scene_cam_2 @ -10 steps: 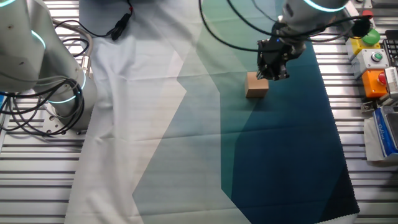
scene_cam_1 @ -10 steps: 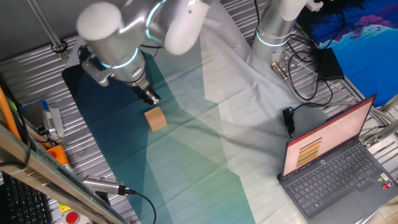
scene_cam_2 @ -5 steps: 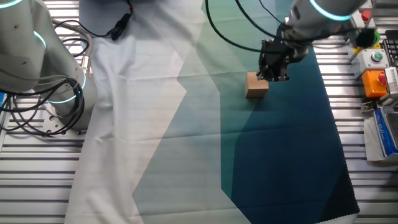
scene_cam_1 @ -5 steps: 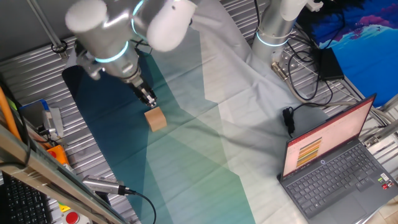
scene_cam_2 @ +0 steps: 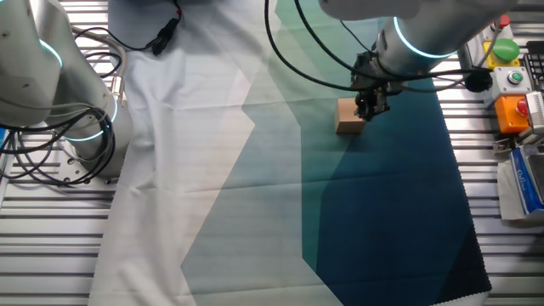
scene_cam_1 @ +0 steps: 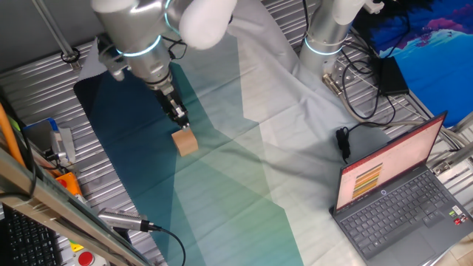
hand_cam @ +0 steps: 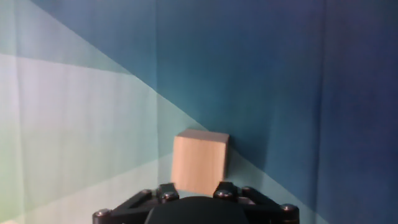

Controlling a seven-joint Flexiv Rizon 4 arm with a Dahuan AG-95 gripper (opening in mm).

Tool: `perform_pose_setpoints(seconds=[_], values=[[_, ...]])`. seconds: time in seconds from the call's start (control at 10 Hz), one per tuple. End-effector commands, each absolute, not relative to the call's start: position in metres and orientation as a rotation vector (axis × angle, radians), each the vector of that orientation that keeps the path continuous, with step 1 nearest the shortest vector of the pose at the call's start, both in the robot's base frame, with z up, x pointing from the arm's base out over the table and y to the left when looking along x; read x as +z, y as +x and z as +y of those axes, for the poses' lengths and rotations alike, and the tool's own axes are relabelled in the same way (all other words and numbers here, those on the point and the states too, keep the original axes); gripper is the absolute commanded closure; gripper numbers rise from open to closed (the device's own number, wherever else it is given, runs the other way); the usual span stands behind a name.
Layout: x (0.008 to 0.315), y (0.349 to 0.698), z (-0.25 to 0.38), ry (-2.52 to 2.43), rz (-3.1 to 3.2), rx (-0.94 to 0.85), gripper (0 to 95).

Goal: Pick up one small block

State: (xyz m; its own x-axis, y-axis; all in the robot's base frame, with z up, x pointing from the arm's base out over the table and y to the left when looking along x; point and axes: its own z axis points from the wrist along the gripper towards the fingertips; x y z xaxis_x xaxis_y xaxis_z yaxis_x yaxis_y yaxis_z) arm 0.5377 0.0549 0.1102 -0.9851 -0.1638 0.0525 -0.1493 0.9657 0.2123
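I next need to grab the block's opposite sides to pick up one small block [scene_cam_1: 185,142].
The small block [scene_cam_1: 185,142] is a plain light-tan wooden cube lying on the teal part of the cloth. It also shows in the other fixed view [scene_cam_2: 348,119] and in the hand view [hand_cam: 200,158]. My gripper [scene_cam_1: 179,118] hangs just above the block's far edge and points down at it. In the other fixed view the gripper [scene_cam_2: 367,109] sits at the block's upper right corner. In the hand view the gripper [hand_cam: 195,190] has its two fingertips apart with the block seen between and beyond them. It holds nothing.
A cloth [scene_cam_1: 244,148] shaded from white to dark teal covers the table. An open laptop [scene_cam_1: 399,192] stands at the right. A second arm's base [scene_cam_1: 325,37] with cables is at the back. A button box [scene_cam_2: 514,93] and tools lie beside the cloth.
The wrist has turned above the block and the arm's upper body has shifted. The gripper tips have come slightly closer to the block. The block has not moved.
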Motion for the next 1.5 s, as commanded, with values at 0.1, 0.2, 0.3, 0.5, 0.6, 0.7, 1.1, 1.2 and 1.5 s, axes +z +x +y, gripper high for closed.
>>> perform_pose_setpoints(seconds=[0.1,0.2,0.3,0.5,0.6,0.7,1.1,1.2,1.5], values=[[0.103,0.543,0.057,0.24,-3.008,-0.237,0.0],[0.1,0.545,0.057,0.242,-3.001,-0.222,0.0],[0.098,0.547,0.058,0.246,-3.0,-0.217,0.0],[0.093,0.55,0.06,0.243,-2.995,-0.212,0.0],[0.089,0.55,0.06,0.236,-2.994,-0.207,0.0],[0.085,0.55,0.061,0.232,-2.992,-0.204,0.0],[0.075,0.549,0.062,0.2,-2.984,-0.163,0.0],[0.071,0.548,0.062,0.195,-2.987,-0.159,0.0],[0.064,0.547,0.063,0.179,-2.987,-0.141,0.0]])
